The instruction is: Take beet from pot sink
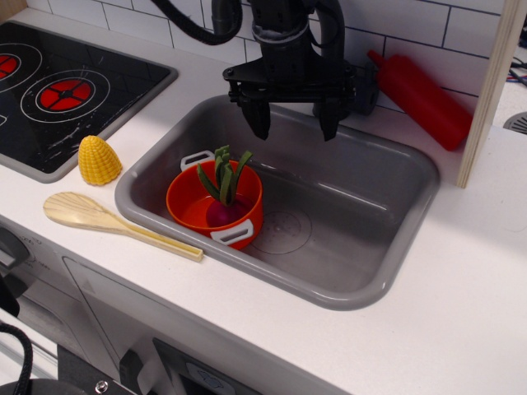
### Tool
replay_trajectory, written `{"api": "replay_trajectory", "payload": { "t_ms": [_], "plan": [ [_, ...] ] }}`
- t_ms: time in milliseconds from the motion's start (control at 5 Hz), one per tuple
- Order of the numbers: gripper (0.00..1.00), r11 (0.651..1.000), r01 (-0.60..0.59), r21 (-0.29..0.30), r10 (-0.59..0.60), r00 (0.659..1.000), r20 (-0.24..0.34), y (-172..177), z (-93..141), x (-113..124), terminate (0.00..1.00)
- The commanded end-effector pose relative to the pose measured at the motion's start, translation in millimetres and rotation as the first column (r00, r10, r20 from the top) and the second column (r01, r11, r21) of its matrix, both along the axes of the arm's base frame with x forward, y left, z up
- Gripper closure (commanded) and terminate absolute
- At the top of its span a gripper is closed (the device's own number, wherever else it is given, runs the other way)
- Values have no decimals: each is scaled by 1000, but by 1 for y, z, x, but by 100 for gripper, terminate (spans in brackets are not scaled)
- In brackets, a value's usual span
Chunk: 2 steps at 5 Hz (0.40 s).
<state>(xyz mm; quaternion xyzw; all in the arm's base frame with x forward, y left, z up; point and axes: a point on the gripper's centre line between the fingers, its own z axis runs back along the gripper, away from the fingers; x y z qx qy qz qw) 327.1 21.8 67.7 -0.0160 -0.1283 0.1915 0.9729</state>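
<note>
I should next grab the beet by its green stalks to take it out of the orange-red pot [194, 207].
The orange-red pot [194, 207] with two white-grey loop handles stands in the left part of the grey sink [362, 239]. The beet [224, 211] sits inside the pot, its purple bulb low and its green leaf stalks standing upright above the rim. My gripper [293, 125] hangs above the back of the sink, up and to the right of the pot. Its two black fingers point down, spread wide apart and empty. It touches neither beet nor pot.
A yellow corn piece [99, 160] and a wooden spoon [107, 220] lie on the white counter left of the sink. A black stove top [58, 90] is at the far left. A red bottle [422, 99] lies behind the sink by the tiled wall.
</note>
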Motion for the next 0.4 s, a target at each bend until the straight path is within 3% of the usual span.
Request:
{"api": "replay_trajectory", "payload": {
  "t_ms": [0, 200],
  "plan": [
    [0, 1000, 0, 0, 0, 1000, 0, 0, 0, 0, 0],
    [0, 1000, -15, -15, 14, 1000, -15, 10, 8, -7, 0]
  ]
}}
